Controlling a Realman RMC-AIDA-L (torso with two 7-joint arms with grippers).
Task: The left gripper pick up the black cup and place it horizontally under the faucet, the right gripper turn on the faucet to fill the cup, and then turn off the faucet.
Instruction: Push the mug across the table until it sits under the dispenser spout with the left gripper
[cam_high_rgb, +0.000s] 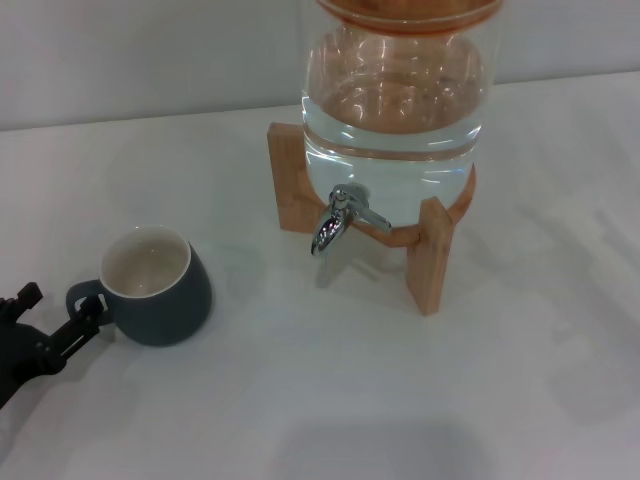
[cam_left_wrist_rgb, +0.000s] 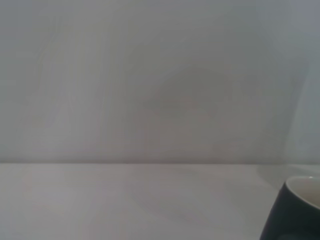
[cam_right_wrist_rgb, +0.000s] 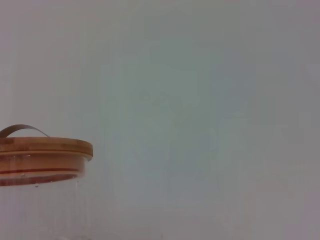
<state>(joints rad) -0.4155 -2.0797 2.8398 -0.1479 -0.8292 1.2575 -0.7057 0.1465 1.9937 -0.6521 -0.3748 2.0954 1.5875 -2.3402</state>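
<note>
The fingers of my left gripper reach over the loop handle (cam_high_rgb: 80, 292) of the black cup (cam_high_rgb: 160, 288), so they need to close on the handle.
The black cup (cam_high_rgb: 160, 288) stands upright on the white table at the left, cream inside showing, its loop handle pointing toward the left edge. My left gripper (cam_high_rgb: 58, 312) is low at the left edge, right by the handle, with its fingers (cam_high_rgb: 85, 325) spread open and one of them against the handle. The cup's edge also shows in the left wrist view (cam_left_wrist_rgb: 295, 210). The faucet (cam_high_rgb: 338, 220) is a chrome spigot on the front of the glass water jar (cam_high_rgb: 395, 110), to the right of the cup, with no water running. My right gripper is out of view.
The jar sits on a wooden stand (cam_high_rgb: 430, 255) with legs reaching forward. Its wooden lid (cam_right_wrist_rgb: 45, 150) shows in the right wrist view. The white table (cam_high_rgb: 320, 400) stretches in front, and a pale wall stands behind.
</note>
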